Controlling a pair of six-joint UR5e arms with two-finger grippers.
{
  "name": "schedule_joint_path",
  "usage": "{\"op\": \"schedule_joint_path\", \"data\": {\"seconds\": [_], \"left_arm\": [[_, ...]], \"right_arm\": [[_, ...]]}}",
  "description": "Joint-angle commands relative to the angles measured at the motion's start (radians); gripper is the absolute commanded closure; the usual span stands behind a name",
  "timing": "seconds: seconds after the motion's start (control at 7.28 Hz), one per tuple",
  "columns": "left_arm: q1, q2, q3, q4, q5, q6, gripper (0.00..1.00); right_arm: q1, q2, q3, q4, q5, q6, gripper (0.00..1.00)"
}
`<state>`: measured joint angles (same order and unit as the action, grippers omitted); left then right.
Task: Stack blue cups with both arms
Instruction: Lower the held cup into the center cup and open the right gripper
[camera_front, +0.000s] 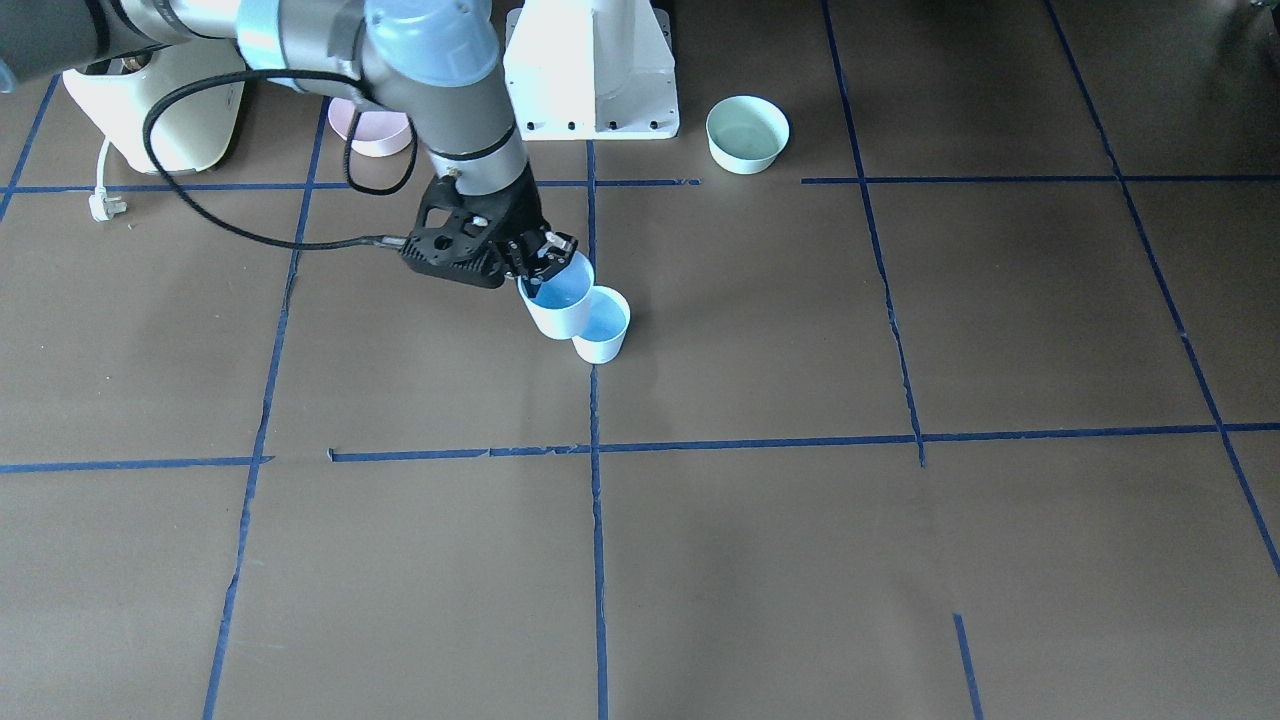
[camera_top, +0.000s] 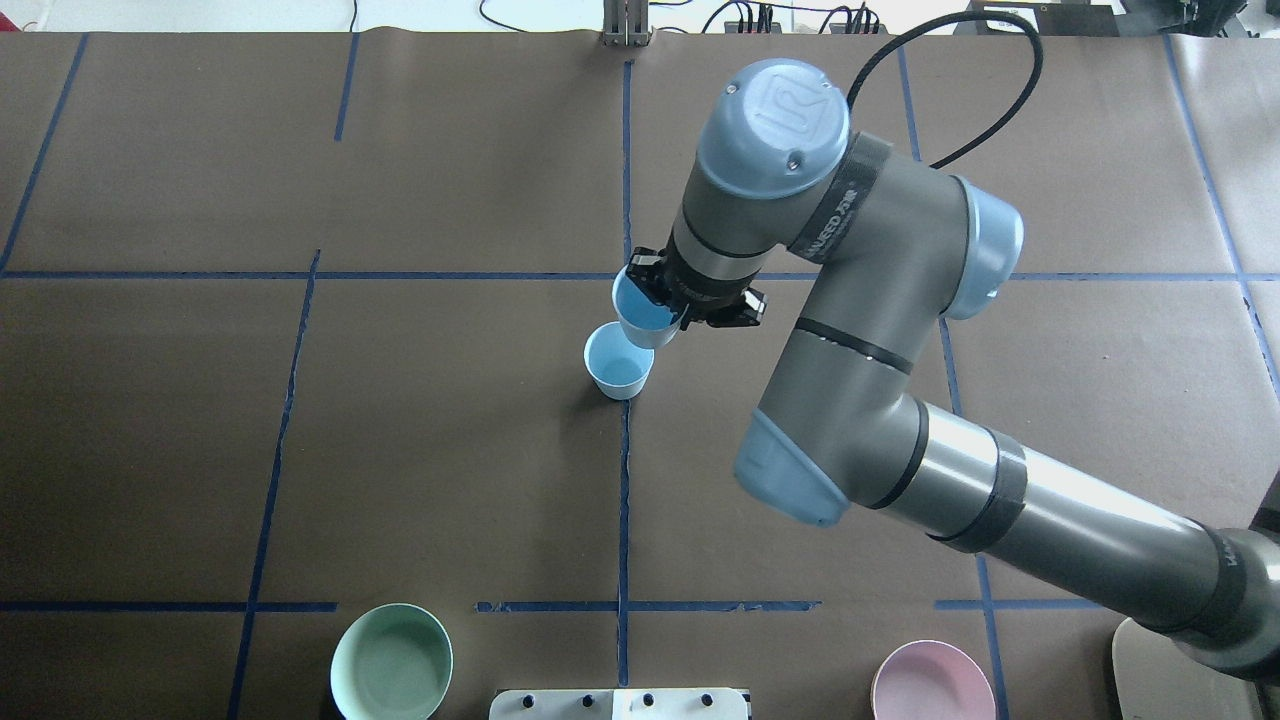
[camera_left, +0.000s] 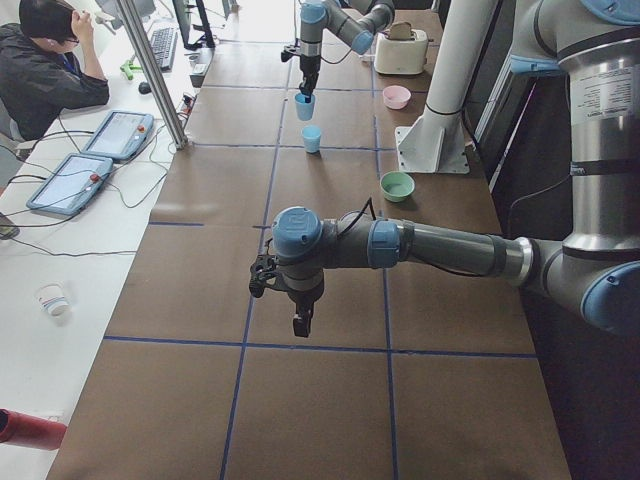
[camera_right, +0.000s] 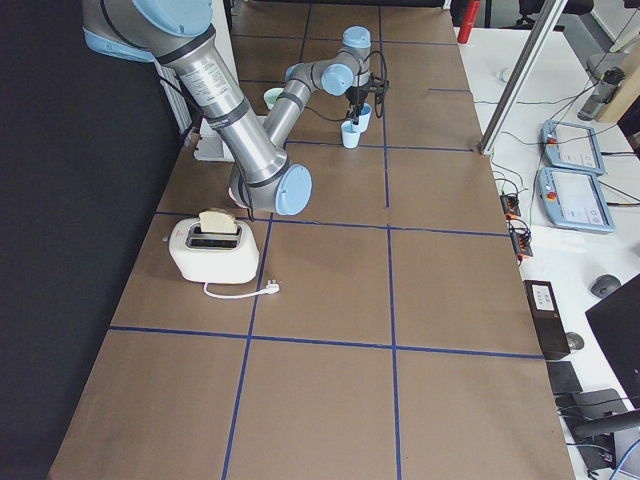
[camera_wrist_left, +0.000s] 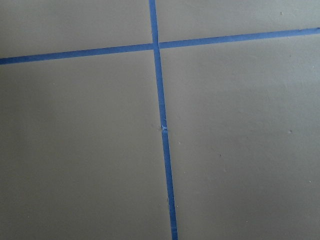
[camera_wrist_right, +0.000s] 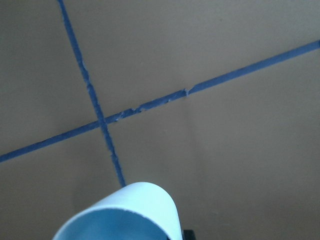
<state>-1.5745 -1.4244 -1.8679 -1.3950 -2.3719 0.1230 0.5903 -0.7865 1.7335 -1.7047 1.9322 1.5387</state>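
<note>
I should move the held blue cup's base (camera_front: 561, 331) over the standing cup's rim (camera_front: 609, 314) with my right gripper before I release the blue cup. The base is still hanging tilted beside that rim.
One blue cup (camera_top: 618, 362) stands upright on the table near the centre tape line. My right gripper (camera_top: 668, 298) is shut on the rim of the second blue cup (camera_top: 640, 310). It holds that cup tilted and raised, just beyond the standing cup and overlapping its far rim. The front view shows the gripper (camera_front: 538, 262), the held cup (camera_front: 558, 302) and the standing cup (camera_front: 601, 328). The held cup's rim fills the bottom of the right wrist view (camera_wrist_right: 125, 215). My left gripper (camera_left: 300, 322) hangs over bare table far from the cups; I cannot tell whether it is open.
A mint-green bowl (camera_top: 391, 662) and a pink bowl (camera_top: 933, 682) sit near the white pedestal base (camera_front: 590, 70). A toaster (camera_right: 212, 248) with a loose plug stands on my right. An operator (camera_left: 50, 70) sits at the side desk.
</note>
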Motion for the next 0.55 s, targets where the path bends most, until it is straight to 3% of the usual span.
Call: {"op": "schedule_joint_path", "data": {"seconds": [0.0,0.27,0.41], "left_arm": [[0.001,-0.001,-0.001,0.001,-0.001,0.0,0.0],[0.001,-0.002,-0.002,0.001,-0.021,-0.016,0.0],[0.001,-0.001,-0.004,-0.001,-0.021,-0.017,0.0]], "right_arm": [[-0.058,0.038,-0.015,-0.021,-0.052,0.041,1.0],[-0.061,0.032,-0.023,-0.021,-0.056,0.041,1.0],[-0.053,0.03,-0.025,-0.019,-0.056,0.031,0.87]]}}
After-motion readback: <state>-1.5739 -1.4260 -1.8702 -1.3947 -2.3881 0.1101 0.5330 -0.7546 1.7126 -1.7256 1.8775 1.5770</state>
